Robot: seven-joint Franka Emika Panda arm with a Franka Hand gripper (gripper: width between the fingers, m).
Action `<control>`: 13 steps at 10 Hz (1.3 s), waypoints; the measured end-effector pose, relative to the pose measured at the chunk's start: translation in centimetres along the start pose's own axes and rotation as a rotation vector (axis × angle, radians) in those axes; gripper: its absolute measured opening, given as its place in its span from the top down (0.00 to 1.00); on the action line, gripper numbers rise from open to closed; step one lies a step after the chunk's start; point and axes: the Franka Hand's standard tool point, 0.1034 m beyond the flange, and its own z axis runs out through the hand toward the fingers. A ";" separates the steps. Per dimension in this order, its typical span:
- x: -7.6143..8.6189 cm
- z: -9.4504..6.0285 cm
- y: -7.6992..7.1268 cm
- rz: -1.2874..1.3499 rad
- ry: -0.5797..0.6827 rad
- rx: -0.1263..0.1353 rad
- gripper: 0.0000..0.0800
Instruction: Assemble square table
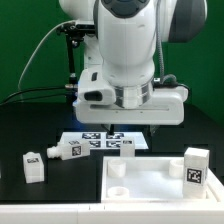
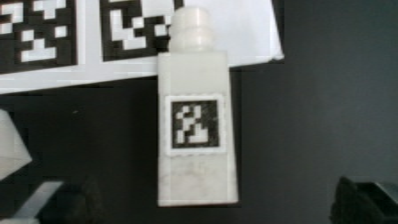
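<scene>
The white leg has a round peg that must stay free to go into a corner socket. My gripper needs to grab the leg by its blunt end (image 1: 127, 154) (image 2: 198, 181).
A white leg (image 2: 194, 120) with a black-and-white tag lies flat on the black table, its round peg end resting over the edge of the marker board (image 2: 107, 40). My gripper (image 2: 208, 211) is open above it, with one dark finger (image 2: 43, 204) standing clear of the leg on each side. In the exterior view the gripper (image 1: 138, 127) hangs low over that leg (image 1: 126, 146). The square table top (image 1: 165, 161), a white slab with a raised rim and round corner sockets, lies at the front right.
The marker board (image 1: 98, 140) lies mid-table. Two loose legs (image 1: 33, 166) (image 1: 63, 150) rest on the exterior view's left. Another tagged leg (image 1: 197, 166) stands by the slab's near right corner. A green wall and black cables sit behind the arm.
</scene>
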 end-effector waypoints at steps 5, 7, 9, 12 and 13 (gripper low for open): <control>0.0 0.5 0.5 0.017 -0.118 -0.008 0.19; 1.0 0.6 0.0 0.047 -0.226 -0.020 0.19; 1.5 0.6 -0.1 0.054 -0.232 -0.023 0.19; 1.4 0.8 0.1 0.060 -0.238 -0.021 0.19; 1.0 2.1 0.8 0.097 -0.291 -0.010 0.19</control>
